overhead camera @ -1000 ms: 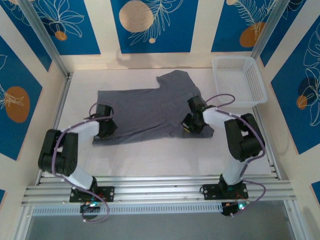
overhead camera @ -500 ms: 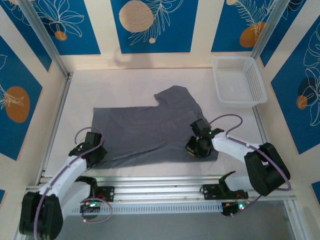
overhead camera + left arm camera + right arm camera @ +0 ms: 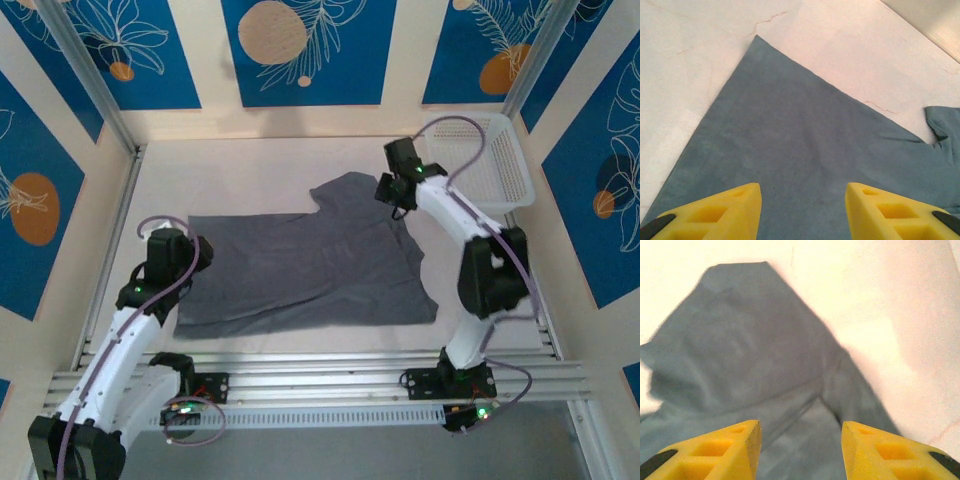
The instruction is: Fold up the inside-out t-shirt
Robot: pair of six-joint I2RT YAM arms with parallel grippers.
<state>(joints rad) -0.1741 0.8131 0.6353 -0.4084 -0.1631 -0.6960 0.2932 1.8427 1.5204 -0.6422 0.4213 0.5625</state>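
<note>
I will next use my right gripper to grab the t-shirt's basket-side edge at the back sleeve (image 3: pixel 397 212) (image 3: pixel 827 344), to fold the back side over the t-shirt's body.
The inside-out t-shirt (image 3: pixel 300 265) lies spread flat on the white table, dark grey and plain, with one sleeve (image 3: pixel 350 192) sticking out toward the back. My left gripper (image 3: pixel 192 254) hovers over the shirt's left edge. In the left wrist view its yellow fingers (image 3: pixel 720 212) stand apart over smooth cloth (image 3: pixel 805 130), holding nothing. My right gripper (image 3: pixel 393 192) hangs above the back right sleeve, beside the basket. Its fingers (image 3: pixel 875 450) are also spread, with bare wrinkled cloth (image 3: pixel 750 340) between them.
A white mesh basket (image 3: pixel 505 175) stands at the back right, partly behind the right arm (image 3: pixel 460 215). Aluminium rails (image 3: pixel 320 365) run along the near edge. Bare table (image 3: pixel 250 165) lies behind the shirt and to its left.
Both grippers let go of the shirt's near edge and opened. The left one drew back to the shirt's left edge; the right one swung far back over the sleeve. The shirt now lies flat.
</note>
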